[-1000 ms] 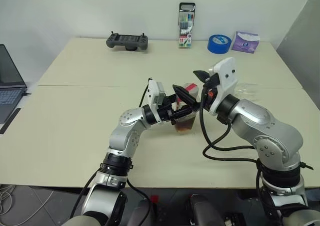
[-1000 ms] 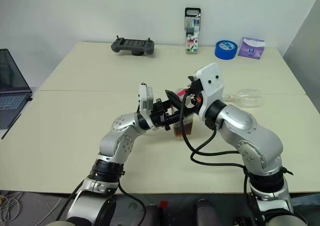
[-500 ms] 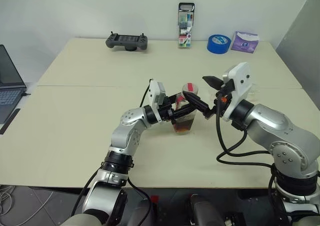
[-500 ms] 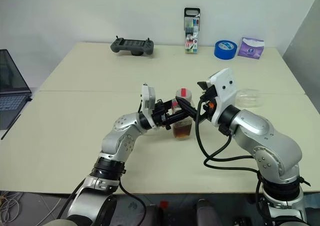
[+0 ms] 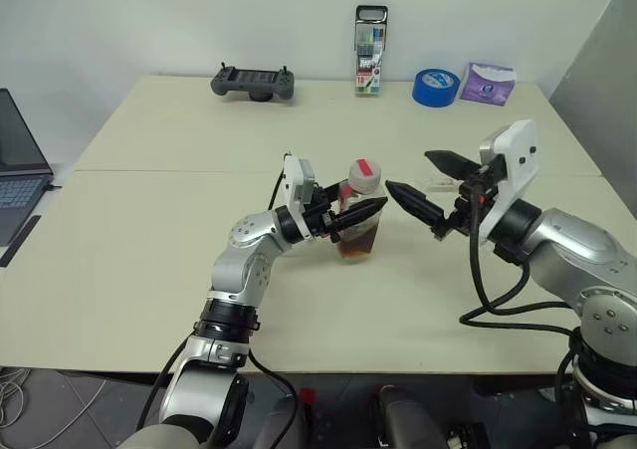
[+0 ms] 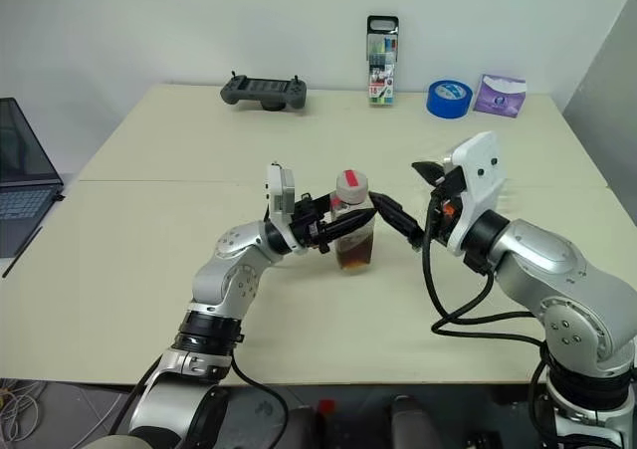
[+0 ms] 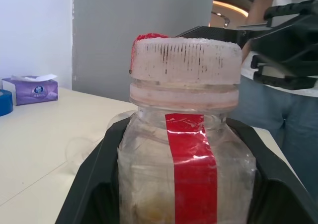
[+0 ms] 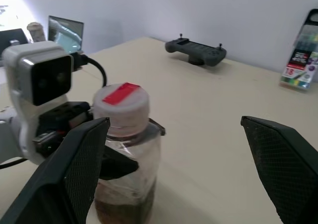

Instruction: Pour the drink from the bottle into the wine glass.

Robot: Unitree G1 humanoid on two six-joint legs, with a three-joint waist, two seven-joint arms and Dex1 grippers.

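Note:
I should move my right gripper toward the pale cap (image 5: 365, 173) (image 8: 121, 110) before closing, because its fingers don't reach the cap yet.
The bottle (image 5: 360, 218) is upright near the table's middle, clear, with a red strip and a pale cap (image 5: 365, 173) on top. The dark drink (image 6: 353, 258) fills its bottom. My left gripper (image 5: 360, 215) is shut on the bottle's body, one black finger on each side (image 7: 94, 184). My right gripper (image 5: 408, 170) stands open just right of the cap, apart from it, pointing at the bottle; its two wide-spread fingers (image 8: 74, 169) have bare table between them. The wine glass (image 5: 438, 182) lies behind the right gripper, mostly hidden.
At the table's far edge are a game controller (image 5: 253, 81), a marker set (image 5: 370, 51), a blue tape roll (image 5: 435, 87) and a purple tissue pack (image 5: 488, 83). A laptop (image 5: 15, 165) is at the left. A person (image 7: 278, 119) stands to the right of the table.
My right gripper, open throughout, has drawn back from the bottle's cap toward the right. The left gripper has kept its grip on the bottle and hardly moved.

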